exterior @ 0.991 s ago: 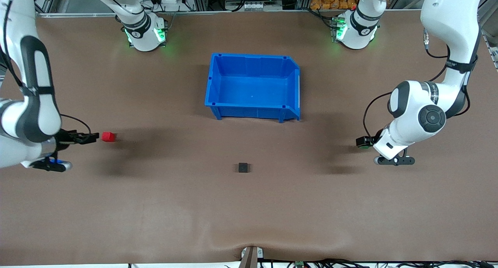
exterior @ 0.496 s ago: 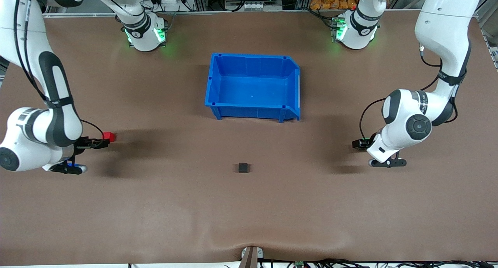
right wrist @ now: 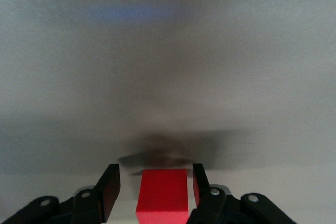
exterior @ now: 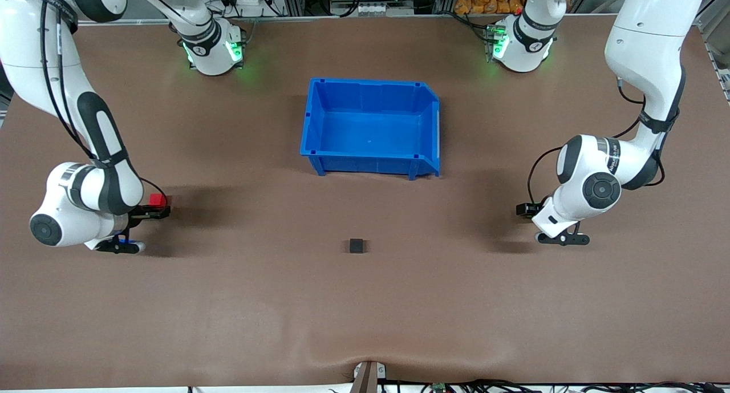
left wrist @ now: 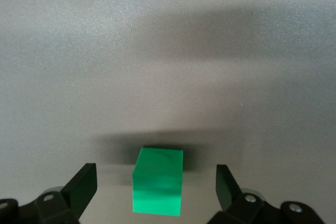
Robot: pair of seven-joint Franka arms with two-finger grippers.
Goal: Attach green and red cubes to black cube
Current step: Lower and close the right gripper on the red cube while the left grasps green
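In the left wrist view the cube sits between the open fingers, so my left gripper closes on the green cube point(left wrist: 157, 182) next.
The red cube point(exterior: 158, 199) sits on the brown table toward the right arm's end. My right gripper point(exterior: 160, 207) is down around it. In the right wrist view the red cube point(right wrist: 163, 195) lies between the narrowed fingers point(right wrist: 110, 187), with thin gaps showing on both sides. The green cube point(left wrist: 157, 182) rests on the table between the wide-open jaws of my left gripper point(left wrist: 156, 184). In the front view the left gripper point(exterior: 527, 209) hides that cube, toward the left arm's end. The black cube point(exterior: 356, 245) lies alone mid-table, nearer the front camera than both grippers.
A blue bin point(exterior: 370, 165) stands open and empty in the middle of the table, farther from the front camera than the black cube. Both arm bases stand along the table's back edge.
The right arm came down until its fingers straddled the red cube, and the jaws have narrowed. The left arm came down, covering the green cube in the front view.
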